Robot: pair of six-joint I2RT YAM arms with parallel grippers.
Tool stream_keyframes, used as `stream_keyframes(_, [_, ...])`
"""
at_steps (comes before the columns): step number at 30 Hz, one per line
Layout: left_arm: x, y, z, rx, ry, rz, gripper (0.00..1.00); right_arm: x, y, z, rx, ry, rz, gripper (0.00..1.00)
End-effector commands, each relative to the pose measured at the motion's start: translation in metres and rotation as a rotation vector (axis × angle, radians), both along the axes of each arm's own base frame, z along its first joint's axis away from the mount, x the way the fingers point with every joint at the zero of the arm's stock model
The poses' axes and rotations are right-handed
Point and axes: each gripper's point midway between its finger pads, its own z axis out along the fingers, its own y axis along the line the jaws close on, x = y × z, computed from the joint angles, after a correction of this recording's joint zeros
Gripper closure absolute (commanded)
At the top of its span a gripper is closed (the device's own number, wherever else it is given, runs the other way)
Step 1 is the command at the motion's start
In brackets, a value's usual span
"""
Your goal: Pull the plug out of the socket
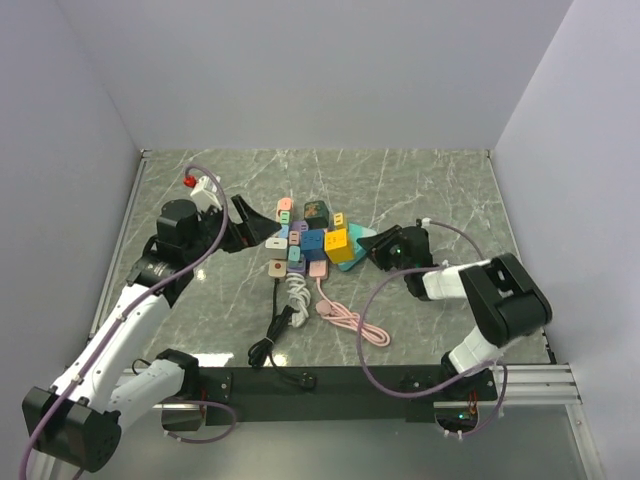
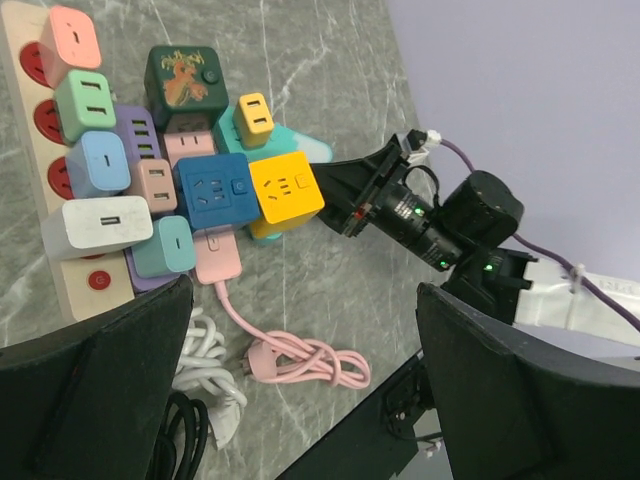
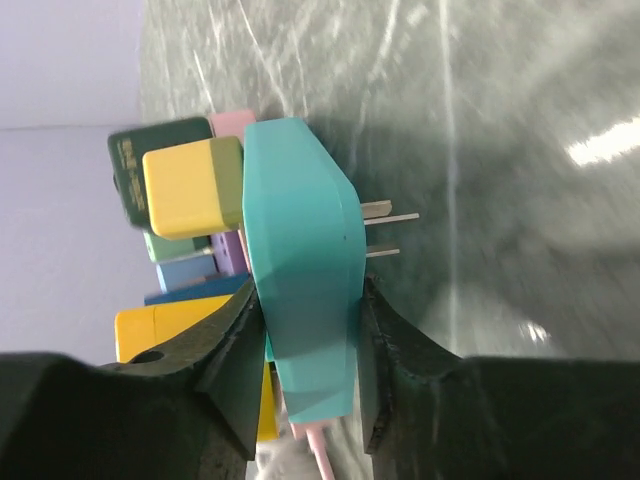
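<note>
The yellow cube (image 1: 338, 242) needs to come off the teal block next, so my left gripper should grab it by its opposite sides and pull it off.
A cluster of coloured plugs sits mid-table on a beige socket strip (image 2: 75, 285) and a teal adapter block (image 3: 300, 230). My right gripper (image 3: 305, 300) is shut on the teal block, one finger pressing each flat side. Three bare metal prongs stick out of the block's right face. A small yellow plug (image 3: 190, 185) sits on its other face, beside a dark green cube (image 3: 160, 150). In the top view the right gripper (image 1: 372, 245) holds the teal block (image 1: 366, 237) next to a yellow cube (image 1: 338, 242). My left gripper (image 1: 255, 228) hangs open over the cluster's left side, holding nothing.
A knotted pink cable (image 2: 300, 355) runs from a pink plug toward the table's near edge. White cable (image 1: 295, 290) and black cable (image 1: 270, 335) lie coiled beside it. Grey walls enclose the marble table on three sides.
</note>
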Motion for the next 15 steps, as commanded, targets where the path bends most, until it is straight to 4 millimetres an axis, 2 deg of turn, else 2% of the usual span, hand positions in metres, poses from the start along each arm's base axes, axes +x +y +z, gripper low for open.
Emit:
stream_keyframes(1, [-0.002, -0.010, 0.010, -0.002, -0.033, -0.066, 0.01, -0.029, -0.022, -0.013, -0.114, 0.074, -0.036, 1.00])
stream_keyframes(4, [-0.001, -0.020, 0.008, 0.005, -0.029, -0.097, 0.01, -0.037, -0.036, 0.000, -0.175, 0.058, -0.057, 1.00])
stream_keyframes(5, [0.001, -0.023, 0.003, 0.010, -0.011, -0.100, 0.01, -0.039, -0.036, 0.021, -0.166, 0.014, -0.055, 1.00])
stream_keyframes(6, [0.002, -0.027, 0.002, 0.013, -0.007, -0.106, 0.01, -0.036, -0.048, 0.028, -0.208, -0.008, -0.101, 1.00])
stream_keyframes(7, [-0.001, -0.035, 0.001, 0.010, -0.005, -0.128, 0.01, -0.041, -0.054, 0.042, -0.226, -0.017, -0.119, 1.00])
stream_keyframes(9, [0.001, -0.047, -0.006, 0.021, 0.017, -0.148, 0.01, -0.044, -0.064, 0.056, -0.271, -0.043, -0.136, 1.00])
stream_keyframes(10, [-0.003, -0.059, -0.006, 0.022, 0.017, -0.182, 0.01, -0.046, -0.070, 0.069, -0.293, -0.056, -0.150, 1.00])
stream_keyframes(15, [-0.005, -0.106, -0.013, 0.013, 0.048, -0.251, 0.01, -0.052, -0.075, 0.096, -0.367, -0.144, -0.101, 1.00])
